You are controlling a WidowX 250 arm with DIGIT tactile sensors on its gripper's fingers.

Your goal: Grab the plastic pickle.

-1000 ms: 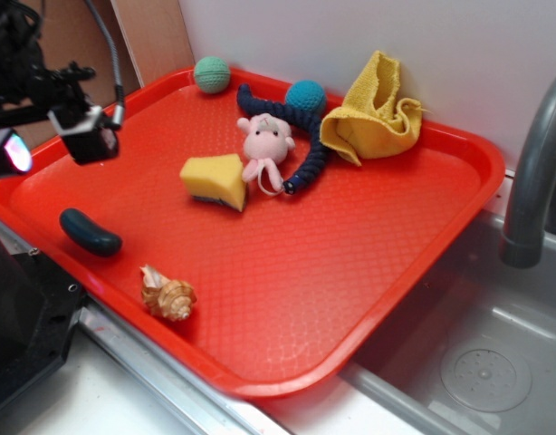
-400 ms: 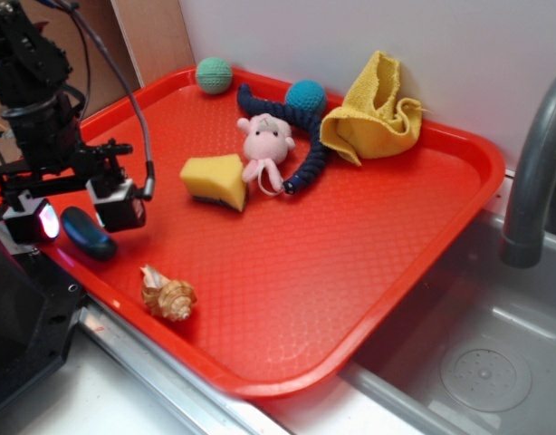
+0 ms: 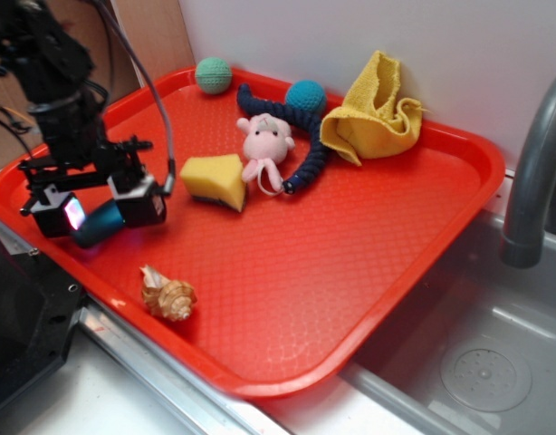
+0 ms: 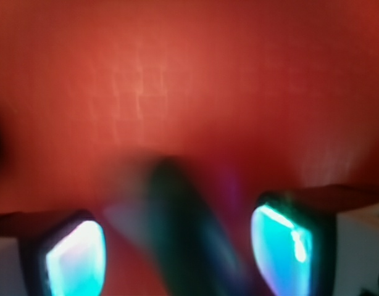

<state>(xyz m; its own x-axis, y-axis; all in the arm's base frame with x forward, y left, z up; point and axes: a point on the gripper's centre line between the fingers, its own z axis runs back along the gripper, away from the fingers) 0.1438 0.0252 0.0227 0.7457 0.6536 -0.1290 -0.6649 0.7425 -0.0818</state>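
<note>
My gripper grabs the plastic pickle by its rounded middle (image 3: 101, 224) next, to pick it off the red tray.
The plastic pickle (image 3: 102, 224), dark teal-green and capsule-shaped, lies on the red tray (image 3: 350, 272) near its left rim. My gripper (image 3: 98, 214) has come down over the pickle, one finger on each side. In the wrist view the pickle (image 4: 183, 234) is a dark blurred bar between the two glowing pads (image 4: 75, 256), with a gap of red tray on both sides. The gripper (image 4: 177, 250) is open and does not touch the pickle.
A seashell (image 3: 167, 295) lies just in front of the gripper and a yellow sponge wedge (image 3: 215, 179) just to the right of it. Further back are a pink plush (image 3: 267, 140), navy rope (image 3: 311, 156), two teal balls (image 3: 213, 74) and a yellow cloth (image 3: 373, 113). The sink (image 3: 482, 358) and faucet (image 3: 532, 172) are at the right.
The gripper has swung in from the upper left and come down. Its fingers now straddle the pickle, which has stayed in about the same place.
</note>
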